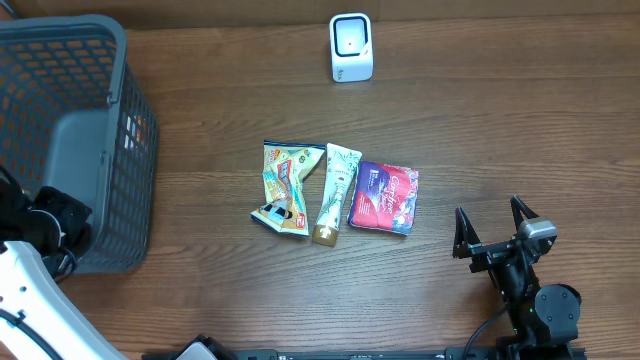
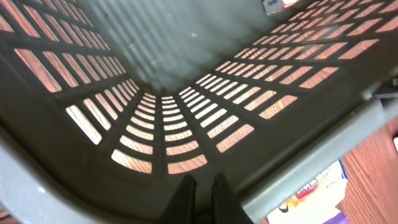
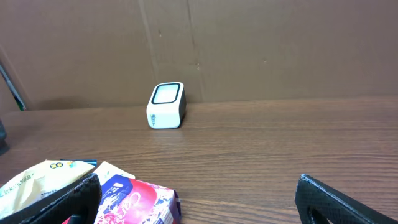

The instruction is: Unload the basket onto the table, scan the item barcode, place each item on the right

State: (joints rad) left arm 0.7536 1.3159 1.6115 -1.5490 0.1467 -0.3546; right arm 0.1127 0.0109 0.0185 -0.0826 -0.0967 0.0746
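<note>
The grey basket would stay if I lifted my left gripper now, because its shut fingers are empty at the grey basket's rim.
Three items lie side by side mid-table: a yellow snack bag, a cream tube and a purple-red packet. The white barcode scanner stands at the far edge. My right gripper is open just right of the packet and holds nothing. In the right wrist view the right gripper frames bare wood, with the packet by its left finger and the scanner ahead. My left gripper is shut and empty at the grey basket's rim.
The grey slatted basket fills the left side of the table, with the left arm against its near corner. A brown cardboard wall stands behind the scanner. Bare wood lies between the items and the scanner.
</note>
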